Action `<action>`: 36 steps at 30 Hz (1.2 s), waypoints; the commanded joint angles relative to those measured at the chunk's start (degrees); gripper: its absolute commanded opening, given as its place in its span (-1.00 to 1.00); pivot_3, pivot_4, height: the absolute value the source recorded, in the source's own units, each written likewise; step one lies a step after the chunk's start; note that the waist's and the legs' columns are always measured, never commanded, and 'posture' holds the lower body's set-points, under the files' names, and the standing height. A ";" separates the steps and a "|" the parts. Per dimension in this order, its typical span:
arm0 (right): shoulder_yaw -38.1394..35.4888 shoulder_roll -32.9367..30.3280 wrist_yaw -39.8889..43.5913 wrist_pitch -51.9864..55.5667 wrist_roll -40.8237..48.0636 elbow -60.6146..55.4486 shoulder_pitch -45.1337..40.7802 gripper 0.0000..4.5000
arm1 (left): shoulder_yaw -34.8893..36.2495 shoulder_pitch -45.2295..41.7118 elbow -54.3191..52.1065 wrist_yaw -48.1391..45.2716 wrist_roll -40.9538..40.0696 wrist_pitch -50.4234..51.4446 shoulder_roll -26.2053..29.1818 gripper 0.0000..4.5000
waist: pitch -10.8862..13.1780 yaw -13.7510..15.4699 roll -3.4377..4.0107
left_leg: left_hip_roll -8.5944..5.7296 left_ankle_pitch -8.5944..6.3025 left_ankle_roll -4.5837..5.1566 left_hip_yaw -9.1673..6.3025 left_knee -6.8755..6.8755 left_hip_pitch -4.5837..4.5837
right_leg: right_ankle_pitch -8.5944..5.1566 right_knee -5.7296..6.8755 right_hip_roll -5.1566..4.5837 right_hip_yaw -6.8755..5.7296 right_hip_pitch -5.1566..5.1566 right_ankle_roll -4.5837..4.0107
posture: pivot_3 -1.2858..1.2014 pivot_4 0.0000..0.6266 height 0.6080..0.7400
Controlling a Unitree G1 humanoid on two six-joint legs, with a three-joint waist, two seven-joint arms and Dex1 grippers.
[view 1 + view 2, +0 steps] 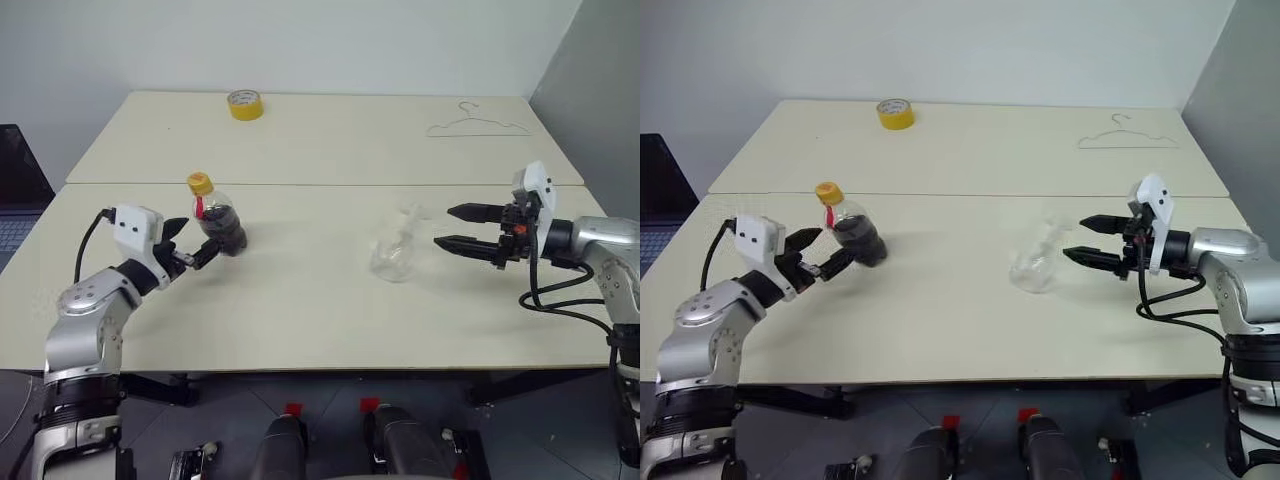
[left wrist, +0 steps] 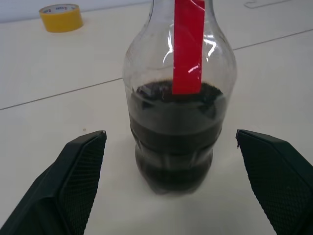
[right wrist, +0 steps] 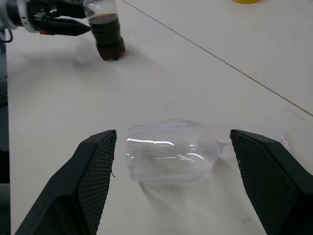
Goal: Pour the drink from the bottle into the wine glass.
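The bottle bulges wide below its neck, so next I need to grab the bottle around its narrow lower body (image 1: 231,235) with my left gripper to pour.
The bottle (image 1: 218,220) stands upright on the left of the table, with a yellow cap (image 1: 200,183) and a red label. The dark drink (image 2: 173,147) fills its lower half. My left gripper (image 1: 195,243) is open, level with the bottle's lower body. Its fingers (image 2: 80,166) point toward the bottle, with their tips just short of it. The wine glass (image 1: 397,250) lies on its side right of centre, empty, its bowl (image 3: 168,152) facing the table's near edge. That gripper is open and hovers just right of the glass without touching it.
A yellow tape roll (image 1: 245,104) sits at the table's far edge, and a wire hanger (image 1: 478,125) lies at the far right. A seam (image 1: 330,185) runs across between the two tabletops. A laptop (image 1: 15,190) stands off the left edge. A grey wall (image 1: 600,80) closes the right side.
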 commanded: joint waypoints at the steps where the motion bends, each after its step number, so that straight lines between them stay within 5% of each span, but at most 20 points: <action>1: 0.23 0.71 -1.37 0.96 1.79 -4.40 -1.12 0.76 | -0.80 -2.82 2.64 2.16 2.19 -2.57 -0.50 1.00 | 0.00 0.03 0.00 | 0.00 0.00 0.00 0.00 0.00 0.00 | 0.00 0.00 0.00 0.00 0.00 0.00 | 0.03 -0.52 1.00; 36: 7.29 3.21 -3.13 5.70 5.51 -15.81 -4.53 0.75 | -5.23 -15.77 21.74 6.26 5.86 -10.35 -11.83 0.92 | -0.02 0.46 -0.03 | -0.06 0.01 0.00 -0.09 0.11 -0.04 | 0.05 0.00 0.00 -0.06 0.06 0.07 | 0.03 -0.52 1.00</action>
